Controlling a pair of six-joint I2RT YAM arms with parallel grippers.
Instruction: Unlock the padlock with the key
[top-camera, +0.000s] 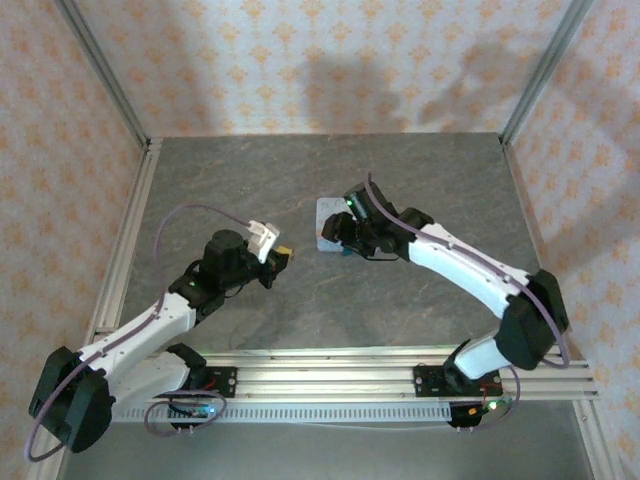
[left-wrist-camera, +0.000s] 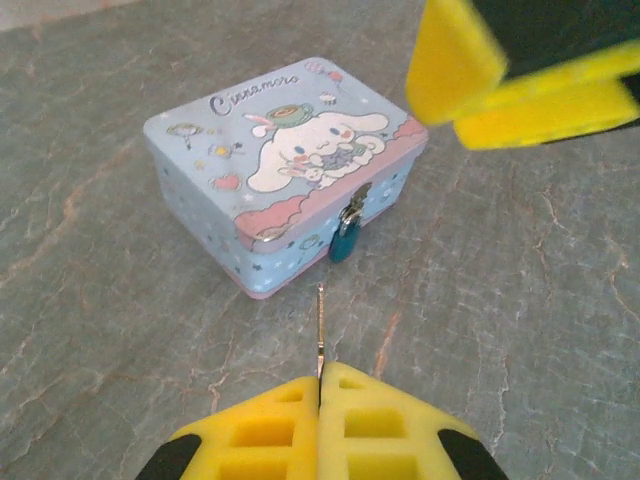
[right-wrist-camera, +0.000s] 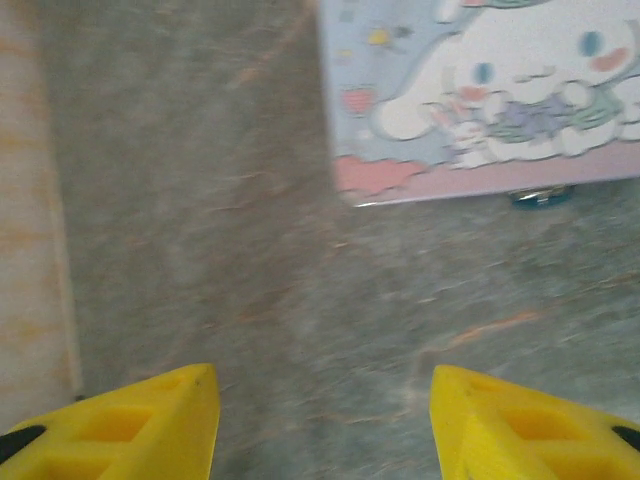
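My right gripper should next grab the key by its exposed thin blade. The other end of the key then stays free, so my left gripper can regrip it there for unlocking.
The tiny teal padlock (left-wrist-camera: 343, 243) hangs from the clasp on the front of a light-blue cartoon tin (left-wrist-camera: 270, 150). My left gripper (left-wrist-camera: 321, 378) is shut on the key (left-wrist-camera: 320, 325), whose thin blade sticks out toward the padlock and ends a short way in front of the tin. In the top view the left gripper (top-camera: 283, 256) sits just left of the tin (top-camera: 326, 218). My right gripper (right-wrist-camera: 325, 385) is open and holds nothing. It hovers over the table beside the tin (right-wrist-camera: 480, 90), where the padlock (right-wrist-camera: 540, 197) peeks out under the lid edge.
The right gripper's yellow fingers (left-wrist-camera: 500, 80) hang above the tin's right side in the left wrist view. Grey stone-patterned tabletop (top-camera: 250, 180) lies all around, with metal frame rails (top-camera: 128, 240) along the sides and patterned walls behind.
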